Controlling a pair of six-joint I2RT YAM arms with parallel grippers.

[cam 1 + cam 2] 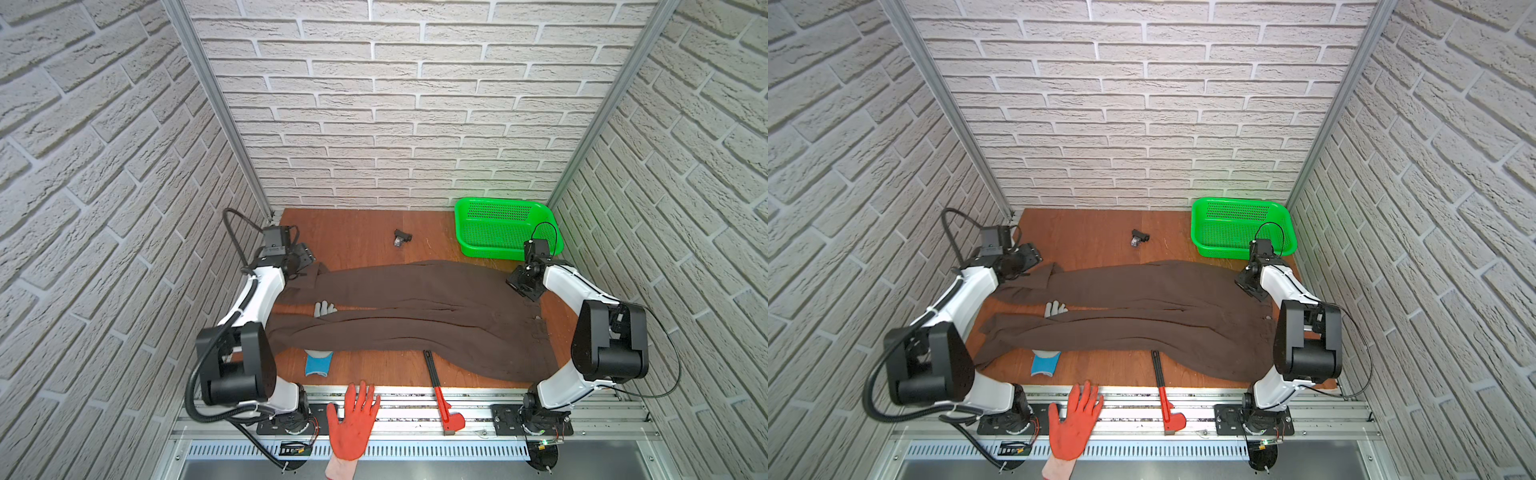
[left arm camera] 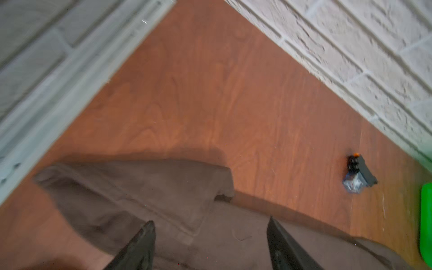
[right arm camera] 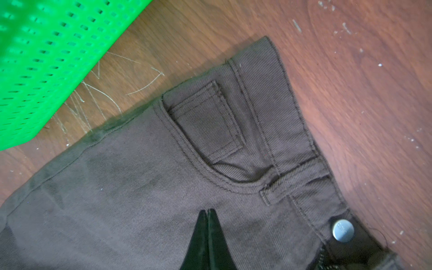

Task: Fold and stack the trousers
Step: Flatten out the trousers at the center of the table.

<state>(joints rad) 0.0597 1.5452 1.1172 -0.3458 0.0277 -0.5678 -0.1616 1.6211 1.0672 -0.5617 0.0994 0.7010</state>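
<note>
Next, my left gripper grabs the trousers by the turned-over hem of the far leg to straighten it.
The dark brown trousers lie spread across the table. The waist is at the right and the two legs run to the left. My left gripper is at the far left, over the hem of the far leg. In the left wrist view its fingers stand wide apart, open, with the turned-over hem lying below and nothing held. My right gripper is at the waist end. Its tips are shut together over the cloth by the pocket and waistband, holding nothing.
A green basket stands at the back right, and a small black part lies behind the trousers. A grey glove with a blue cuff lies partly under the near leg. A red-handled tool and an empty orange glove are at the front rail.
</note>
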